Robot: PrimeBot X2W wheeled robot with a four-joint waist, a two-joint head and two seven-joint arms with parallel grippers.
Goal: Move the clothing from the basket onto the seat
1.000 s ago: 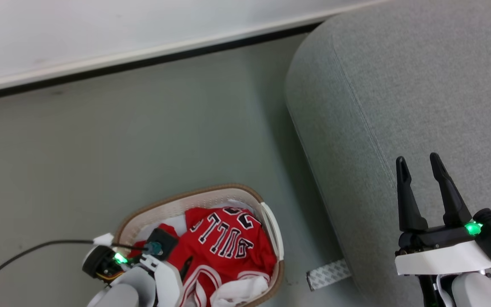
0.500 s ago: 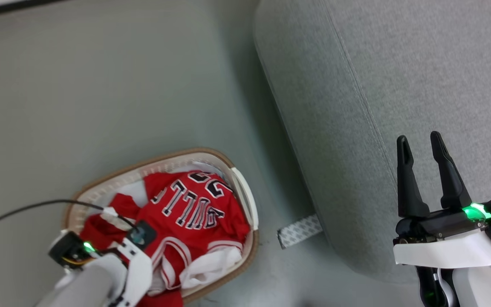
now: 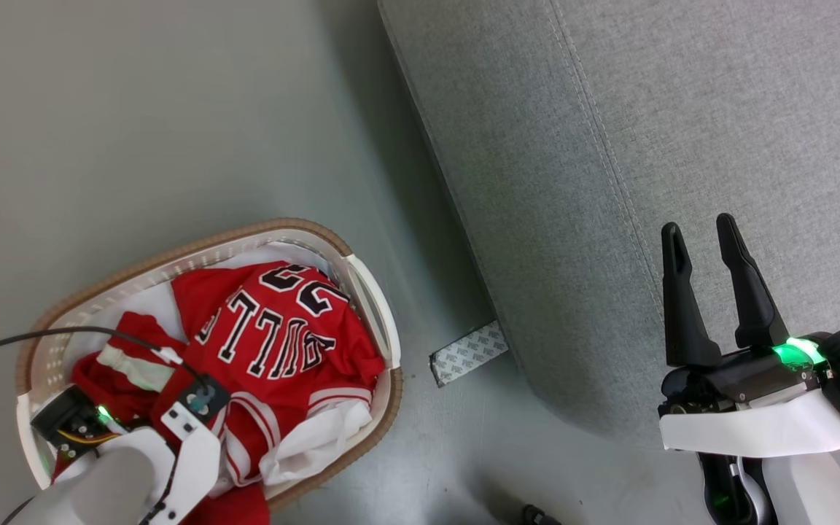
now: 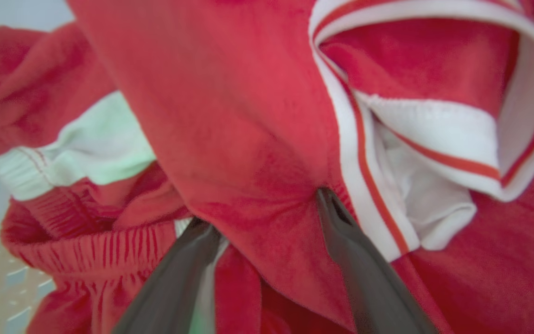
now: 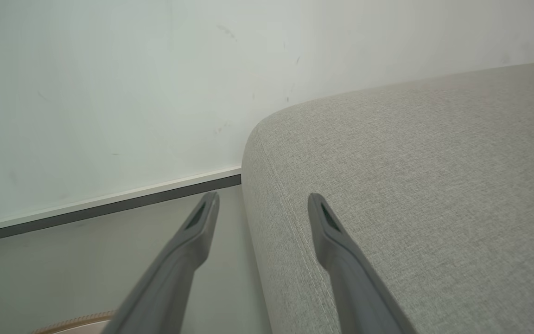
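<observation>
I will grab the jersey next with my left gripper by its red fold (image 3: pixel 301 398) beside the striped trim, and this will let me move the clothing onto the grey seat.
The clothing (image 3: pixel 267 335), red jerseys with white trim and black-and-white lettering, lies heaped in the cream basket with the tan rim (image 3: pixel 274 224) on the floor at the lower left. My left arm's wrist (image 3: pixel 179 430) reaches down into the basket. In the left wrist view my left gripper (image 4: pixel 260 208) is open, its fingers (image 4: pixel 341 241) pushed into the red cloth (image 4: pixel 248 116) with a fold between them. My right gripper (image 3: pixel 698 226) stands open and empty over the light-grey seat (image 3: pixel 682 109), also seen from its wrist (image 5: pixel 263 197).
A plain white cloth (image 3: pixel 318 445) lies at the basket's near side. A patterned strip (image 3: pixel 467 354) sticks out from under the sofa edge. A black cable (image 3: pixel 41 337) crosses the basket. Grey floor separates basket and sofa (image 5: pixel 434 162); a white wall with dark baseboard (image 5: pixel 109 204) stands behind.
The head camera has tilted down and turned: the wall has left the view and more of the basket shows. My left wrist has moved down into the basket; the right gripper stays open over the sofa.
</observation>
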